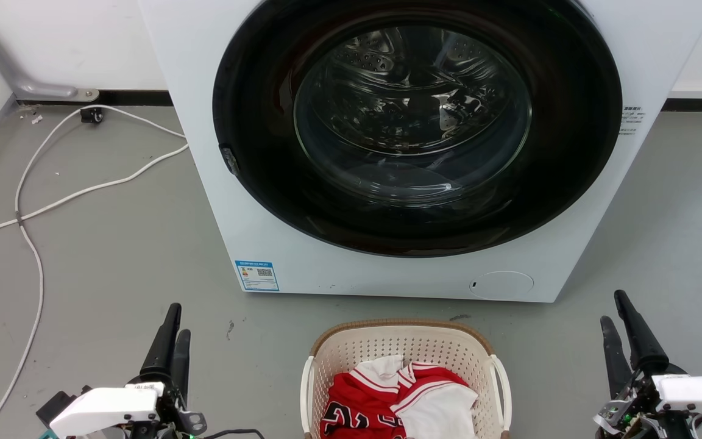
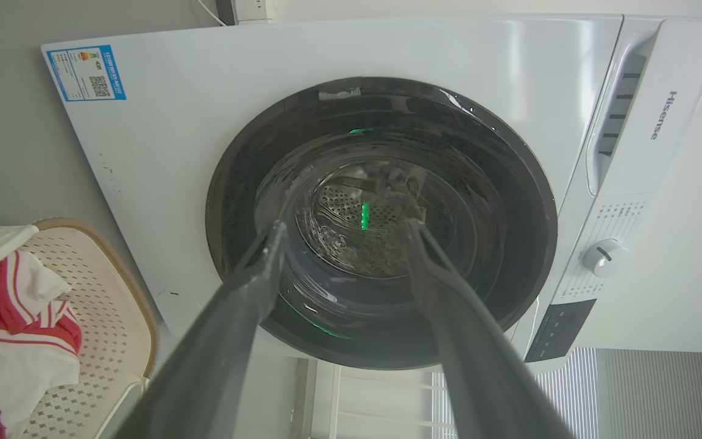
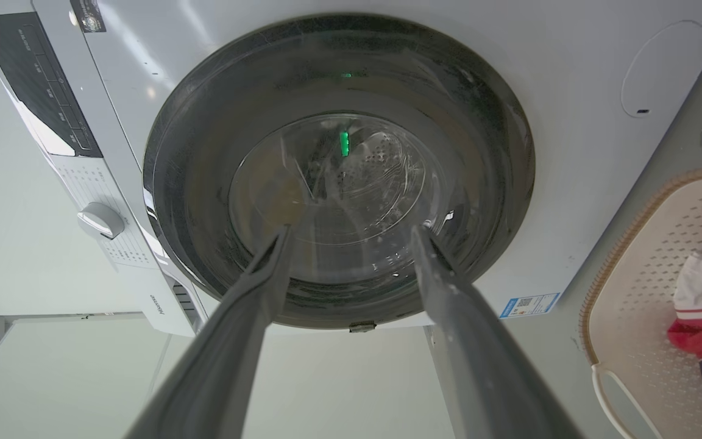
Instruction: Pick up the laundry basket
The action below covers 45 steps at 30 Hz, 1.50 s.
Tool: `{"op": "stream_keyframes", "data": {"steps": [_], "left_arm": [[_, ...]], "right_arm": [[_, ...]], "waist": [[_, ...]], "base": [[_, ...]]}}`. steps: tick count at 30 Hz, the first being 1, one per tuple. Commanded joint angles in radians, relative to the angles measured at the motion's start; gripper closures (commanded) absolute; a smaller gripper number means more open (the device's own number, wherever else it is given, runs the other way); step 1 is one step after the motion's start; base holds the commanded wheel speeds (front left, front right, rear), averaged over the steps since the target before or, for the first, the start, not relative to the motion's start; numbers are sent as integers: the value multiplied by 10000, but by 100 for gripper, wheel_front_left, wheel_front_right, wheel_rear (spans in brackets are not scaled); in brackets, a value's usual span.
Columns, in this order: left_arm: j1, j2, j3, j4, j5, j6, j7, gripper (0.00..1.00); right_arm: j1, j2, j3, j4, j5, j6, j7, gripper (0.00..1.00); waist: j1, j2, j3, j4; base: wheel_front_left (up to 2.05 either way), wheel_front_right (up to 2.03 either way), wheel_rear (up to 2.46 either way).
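Loose clothes in the basket's open top could spill if tipped, so next I will grab the laundry basket by its white side handle with my left gripper.
The laundry basket, cream perforated plastic with a brown rim and white side handles, stands on the grey floor at the bottom centre of the head view, just in front of the washing machine. It holds red-and-white clothes. My left gripper is open, well to the basket's left, fingers pointing at the machine. My right gripper is open, well to the basket's right. Neither touches the basket. The basket lies at the left edge of the left wrist view, beside my left gripper. It shows again, the basket, at the right edge of the right wrist view.
A white front-loading washing machine with a dark round glass door, shut, stands close behind the basket. A white cable trails over the floor at the left. Bare grey floor lies on both sides of the basket.
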Motion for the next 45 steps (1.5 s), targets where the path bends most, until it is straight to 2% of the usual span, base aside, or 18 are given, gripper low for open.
{"op": "stream_keyframes", "data": {"steps": [1, 7, 12, 14, 16, 25, 31, 37, 45], "left_arm": [[-41, 26, 11, -227, 133, -13, -127, 0], [-8, 27, 300, -113, 871, -13, -398, 0], [13, 29, 541, -228, 1443, 47, -610, 0], [25, 28, 659, -344, 1772, 131, -692, 0], [73, 29, 706, -450, 2330, 405, -775, 0], [202, 30, 242, -1823, 4513, 1487, -1111, 0], [319, 31, -213, -2571, 5962, 1881, -1320, 0], [410, 33, -767, -2976, 7344, 2072, -1515, 0], [562, 34, -1495, -3181, 9026, 1970, -1765, 0]], "right_arm": [[-73, -21, -33, -242, -141, 0, -129, 0], [-30, -23, -185, -105, -692, 0, -404, 0], [-66, -25, -384, -87, -1815, 0, -618, 0], [-86, -26, -432, -180, -2335, 0, -699, 0], [-83, -28, -529, -275, -2892, 0, -784, 0], [-130, -31, -674, -1432, -6161, 0, -1125, 0], [-19, -33, -322, -2170, -7789, 0, -1335, 0], [139, -36, -27, -2660, -9207, 0, -1535, 0], [307, -38, 310, -3075, -10709, 0, -1779, 0]], "waist": [[0, 0, 1, 0], [0, 0, 0, -2], [0, 0, 9, -6], [0, 0, 19, -8], [0, 0, 30, -12], [0, 0, 102, -19], [0, 0, 144, -19], [0, 0, 184, -18], [0, 0, 215, -18]], "base": [[0, 0, 0], [0, 0, 0], [0, 0, 0], [0, 0, 0], [0, 0, 0], [0, 0, 0], [0, 0, 0], [0, 0, 0], [0, 0, 0]]}}
